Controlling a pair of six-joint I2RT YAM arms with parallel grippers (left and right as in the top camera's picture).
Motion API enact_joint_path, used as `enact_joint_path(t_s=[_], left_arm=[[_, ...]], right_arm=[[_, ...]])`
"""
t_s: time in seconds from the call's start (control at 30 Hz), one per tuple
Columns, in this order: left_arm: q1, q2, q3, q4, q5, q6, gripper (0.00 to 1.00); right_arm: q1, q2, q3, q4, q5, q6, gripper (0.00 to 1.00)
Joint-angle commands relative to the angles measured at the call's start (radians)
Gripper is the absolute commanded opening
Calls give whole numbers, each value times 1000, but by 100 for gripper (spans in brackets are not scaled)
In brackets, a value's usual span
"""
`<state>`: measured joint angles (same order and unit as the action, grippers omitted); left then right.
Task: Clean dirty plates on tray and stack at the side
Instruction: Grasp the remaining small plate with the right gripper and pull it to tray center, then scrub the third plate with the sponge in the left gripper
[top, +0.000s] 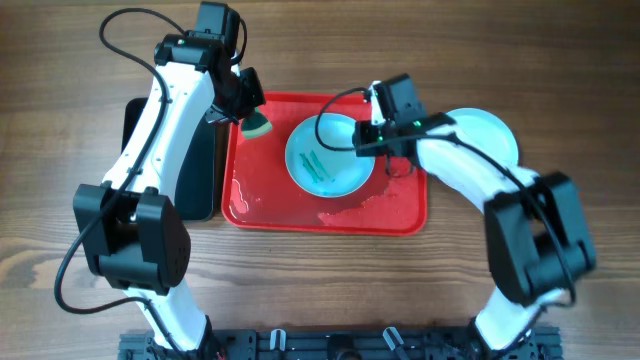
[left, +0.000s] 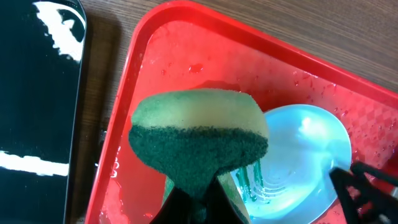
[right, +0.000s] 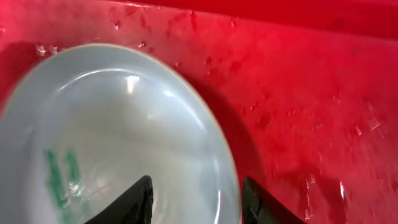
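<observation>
My right gripper lowers first and then closes on the plate's rim, since that rim runs between the open fingers, which are still above it.
A pale turquoise plate (top: 330, 157) with green smears lies on the wet red tray (top: 260, 205). My left gripper (top: 250, 108) is shut on a green and yellow sponge (top: 258, 125) and holds it above the tray's back left corner, left of the plate. In the left wrist view the sponge (left: 199, 143) fills the middle between the fingers (left: 199, 190), with the plate (left: 298, 155) to its right. My right gripper (top: 372, 140) is open and its fingers (right: 198, 193) straddle the plate's right rim (right: 217, 168). Clean plates (top: 490, 135) sit right of the tray, partly hidden by my right arm.
A black tray (top: 200, 180) lies left of the red tray, mostly under my left arm; it also shows in the left wrist view (left: 37, 93). Water drops cover the red tray floor (right: 311, 93). Bare wooden table (top: 320, 280) surrounds everything.
</observation>
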<state>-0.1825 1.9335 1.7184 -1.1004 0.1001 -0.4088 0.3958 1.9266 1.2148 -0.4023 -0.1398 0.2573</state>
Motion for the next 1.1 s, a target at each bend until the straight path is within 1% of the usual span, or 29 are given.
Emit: enact_joint_path(t_s=[0.0, 0.03, 0.13, 0.2, 0.3, 0.4, 0.43, 0.57, 0.6, 0.67, 0.77, 0.83, 0.9, 0.97, 1.07], left_arm=[[-10, -3, -6, -2, 8, 12, 4], [-11, -3, -6, -3, 8, 12, 4], [-12, -3, -6, -4, 8, 12, 4], [-12, -3, -6, -4, 8, 12, 4], [-12, -3, -6, -4, 8, 12, 4], [-17, -2, -11, -3, 8, 12, 4], [-19, -2, -21, 0, 8, 12, 4], [-37, -1, -88, 46, 8, 13, 4], [-47, 2, -120, 73, 8, 38, 4], [-64, 10, -164, 112, 8, 94, 4], [-93, 36, -238, 183, 8, 210, 4], [-119, 57, -287, 252, 16, 309, 4], [-146, 69, -315, 317, 15, 366, 4], [-166, 80, -326, 348, 15, 379, 4], [-185, 113, -328, 352, 15, 377, 4]], right_arm=[[-8, 134, 150, -89, 20, -90, 45], [-8, 151, 169, -104, 20, -90, 43], [-8, 170, 192, -135, 20, -66, 27], [-8, 170, 192, -161, 12, -17, 4], [-8, 170, 192, -208, -72, 58, 4], [-8, 170, 190, -266, -118, 234, 4], [-8, 170, 188, -281, -134, 271, 4], [0, 170, 179, -296, -154, 266, 4], [5, 170, 178, -300, -154, 262, 4], [14, 170, 171, -298, -154, 244, 4], [25, 171, 167, -294, -154, 230, 4], [27, 171, 167, -291, -156, 227, 4], [27, 171, 167, -290, -169, 213, 4], [27, 171, 166, -291, -169, 210, 4], [27, 171, 166, -291, -169, 210, 4]])
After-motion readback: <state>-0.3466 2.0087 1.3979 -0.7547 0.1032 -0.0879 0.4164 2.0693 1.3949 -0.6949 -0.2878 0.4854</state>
